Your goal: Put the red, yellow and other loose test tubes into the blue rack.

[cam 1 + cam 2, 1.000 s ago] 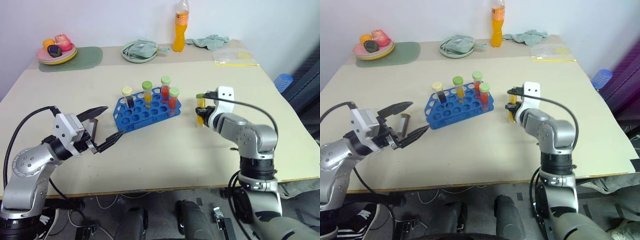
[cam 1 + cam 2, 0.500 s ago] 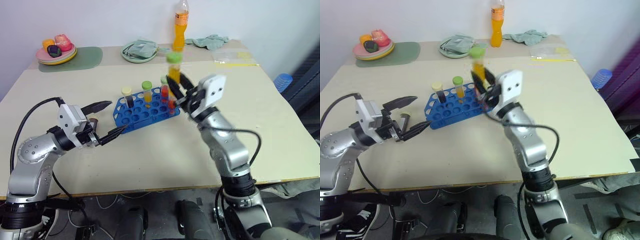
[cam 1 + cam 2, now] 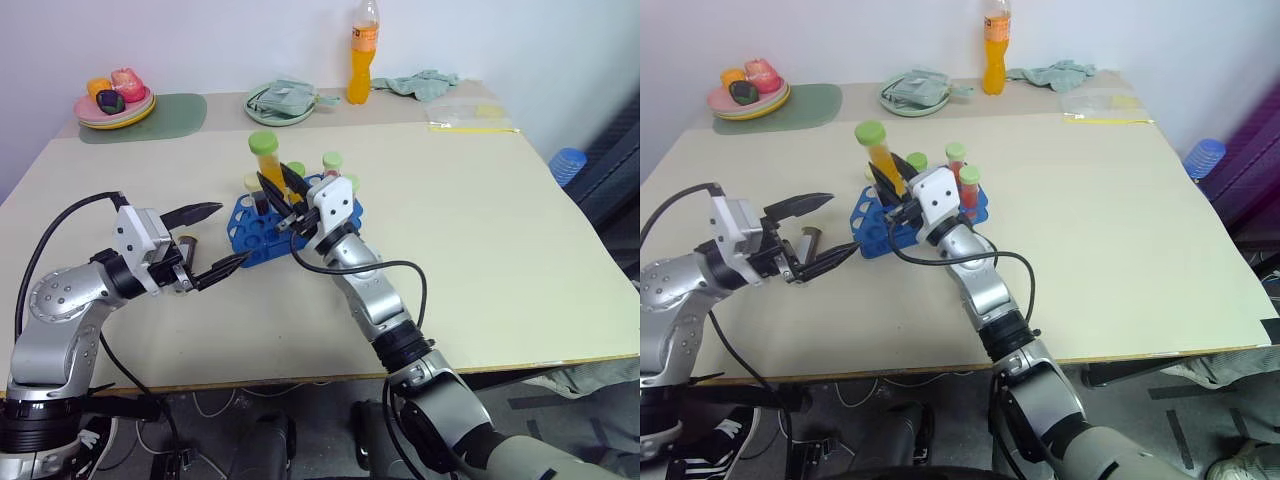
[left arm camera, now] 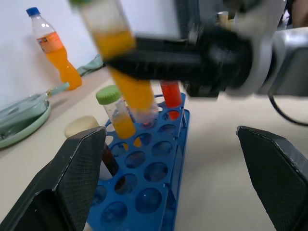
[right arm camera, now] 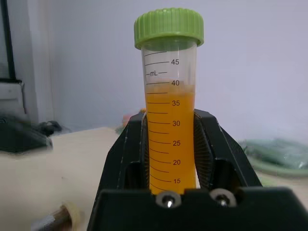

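Observation:
The yellow tube hangs high above the blue rack (image 3: pixel 250 240) with the tube's cap over the others, so the robot's right gripper needs to lower it before letting go.
The blue rack (image 3: pixel 250 240) sits mid-table and holds several capped tubes: two red ones (image 4: pixel 171 94), a yellow one with a green cap (image 4: pixel 115 113) and a dark one with a pale cap (image 4: pixel 84 127). My right gripper (image 3: pixel 277 180) is shut on a yellow test tube (image 5: pixel 170 130) with a green cap, held tilted above the rack's left part. My left gripper (image 3: pixel 230 232) stands open and level at the rack's left end, holding nothing. A dark loose tube (image 3: pixel 186 243) lies on the table beside the left fingers.
Along the far edge stand a pink plate of fruit (image 3: pixel 113 100) on a green mat (image 3: pixel 165 115), a green plate with a cloth (image 3: pixel 280 103), an orange drink bottle (image 3: pixel 360 55), a crumpled cloth (image 3: pixel 420 83) and a plastic bag (image 3: pixel 470 115).
My right gripper has carried the yellow tube up and to the left, from the table right of the rack to above the rack's left part. The left gripper stayed open in place.

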Controlling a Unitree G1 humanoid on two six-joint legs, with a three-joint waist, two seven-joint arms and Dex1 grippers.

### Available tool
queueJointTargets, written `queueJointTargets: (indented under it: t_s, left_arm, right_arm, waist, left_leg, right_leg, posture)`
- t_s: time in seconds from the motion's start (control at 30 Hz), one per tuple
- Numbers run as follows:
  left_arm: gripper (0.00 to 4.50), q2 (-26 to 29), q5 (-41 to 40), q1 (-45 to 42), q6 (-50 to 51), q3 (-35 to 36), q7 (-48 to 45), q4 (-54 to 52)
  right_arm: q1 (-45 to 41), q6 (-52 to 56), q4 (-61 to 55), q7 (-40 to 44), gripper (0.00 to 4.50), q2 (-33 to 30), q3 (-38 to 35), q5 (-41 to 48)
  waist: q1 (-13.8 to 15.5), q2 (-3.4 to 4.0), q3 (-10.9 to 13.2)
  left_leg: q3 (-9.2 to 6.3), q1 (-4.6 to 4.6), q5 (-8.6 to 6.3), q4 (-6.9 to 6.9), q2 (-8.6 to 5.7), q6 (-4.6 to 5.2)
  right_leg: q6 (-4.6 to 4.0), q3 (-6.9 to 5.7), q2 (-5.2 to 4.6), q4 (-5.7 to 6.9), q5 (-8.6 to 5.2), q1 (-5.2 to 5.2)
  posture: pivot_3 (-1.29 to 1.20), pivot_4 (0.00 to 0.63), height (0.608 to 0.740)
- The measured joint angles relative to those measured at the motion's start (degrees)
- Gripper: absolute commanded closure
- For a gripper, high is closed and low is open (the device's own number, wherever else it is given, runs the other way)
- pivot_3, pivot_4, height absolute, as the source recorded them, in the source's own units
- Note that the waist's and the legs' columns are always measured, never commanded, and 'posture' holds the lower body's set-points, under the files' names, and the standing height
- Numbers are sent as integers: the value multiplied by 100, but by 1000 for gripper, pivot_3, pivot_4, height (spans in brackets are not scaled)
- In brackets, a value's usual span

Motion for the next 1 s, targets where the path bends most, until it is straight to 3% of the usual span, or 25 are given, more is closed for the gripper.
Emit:
queueJointTargets:
  t_s: [0.3,1.0]
  left_arm:
    - [0,34,-2,172,79,19,32,-161]
    - [0,36,0,117,80,12,42,-164]
  right_arm:
    - [-46,-612,1140,-230,3724,-46,-400,-199]
    - [-7,-607,1274,-154,3724,17,-830,-78]
  waist:
    - [-9,0,0]
    - [-8,0,0]
  left_leg:
    - [-2,0,2,0,0,-3]
    - [-1,2,3,0,1,-5]
  right_leg:
    - [0,0,1,4,0,-1]
    - [0,1,2,7,0,0]
  posture:
    - [0,150,740]
    - [0,150,740]
